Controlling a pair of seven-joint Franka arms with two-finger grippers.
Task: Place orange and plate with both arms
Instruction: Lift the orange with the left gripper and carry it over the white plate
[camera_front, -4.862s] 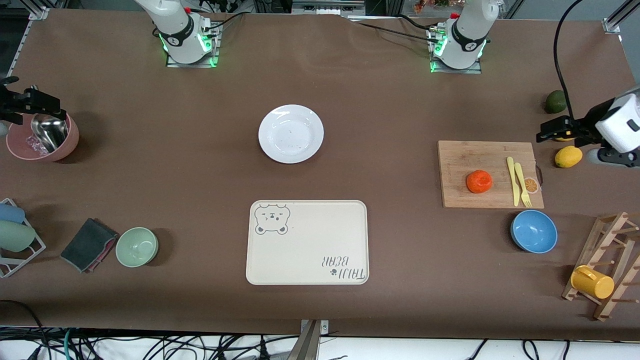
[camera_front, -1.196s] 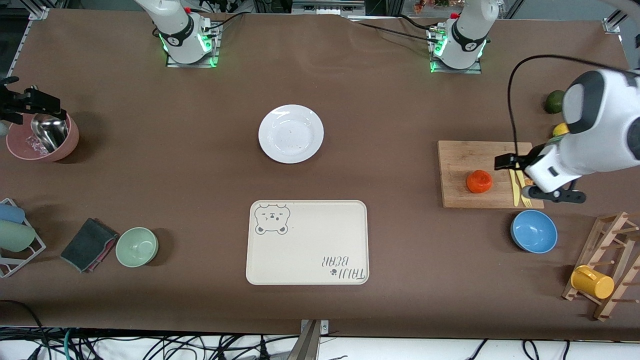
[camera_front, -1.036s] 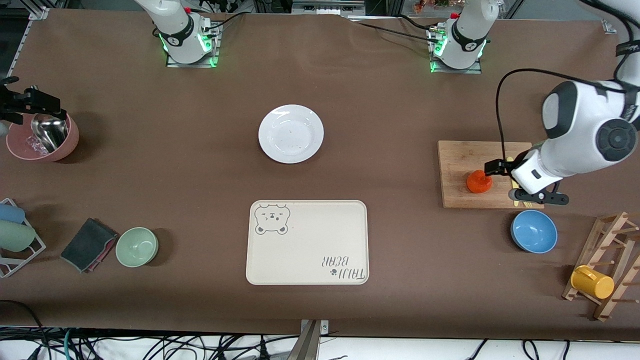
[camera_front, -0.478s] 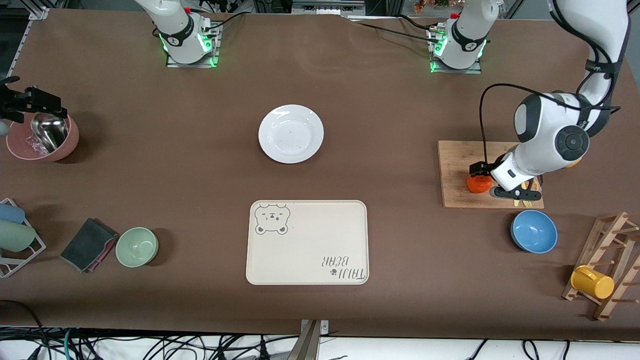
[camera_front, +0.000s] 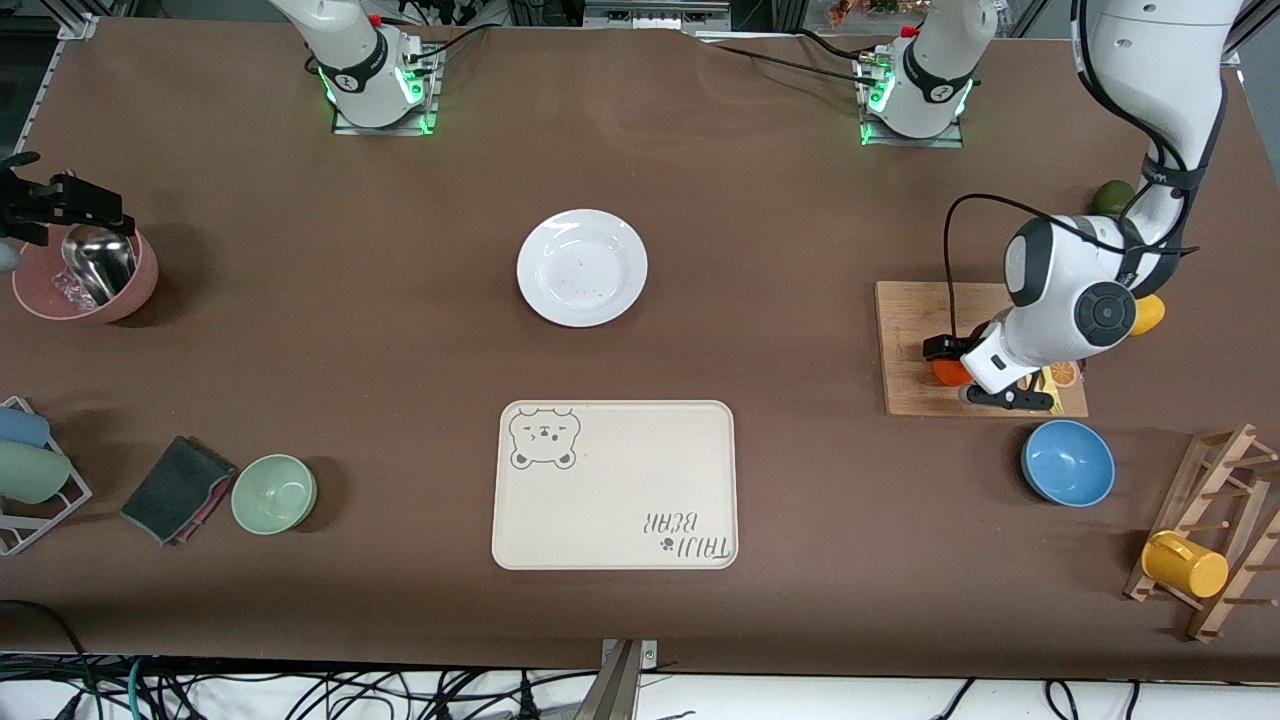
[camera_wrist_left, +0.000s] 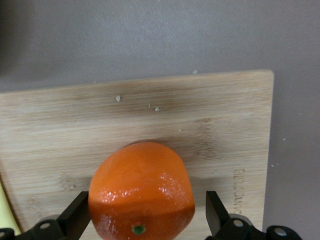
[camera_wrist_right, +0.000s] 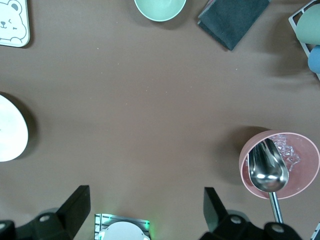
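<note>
I need to place the orange on the white plate (camera_front: 582, 267), so I will pick it up next by its round body (camera_front: 950, 372) with my left gripper.
The orange (camera_front: 944, 373) sits on the wooden cutting board (camera_front: 910, 330) toward the left arm's end of the table. My left gripper (camera_front: 968, 374) is down on the board, open, with one finger on each side of the orange. In the left wrist view the orange (camera_wrist_left: 141, 190) fills the space between the fingers of the left gripper (camera_wrist_left: 146, 212), with a gap at one side. The white plate (camera_front: 582, 267) lies at the table's middle, empty. My right gripper (camera_front: 50, 205) waits open over the pink bowl (camera_front: 85, 275); its wrist view shows the plate's edge (camera_wrist_right: 10, 129).
The cream bear tray (camera_front: 614, 485) lies nearer the camera than the plate. A blue bowl (camera_front: 1067, 462) stands just nearer than the board. A lemon (camera_front: 1145, 313) and a green fruit (camera_front: 1108, 195) lie by the board. A green bowl (camera_front: 274, 493), a dark cloth (camera_front: 178, 488) and a wooden rack with a yellow cup (camera_front: 1185, 565) stand near the front edge.
My left arm has swung in from the table's end over the cutting board and come down, so its open fingers now straddle the orange. The right arm has not moved.
</note>
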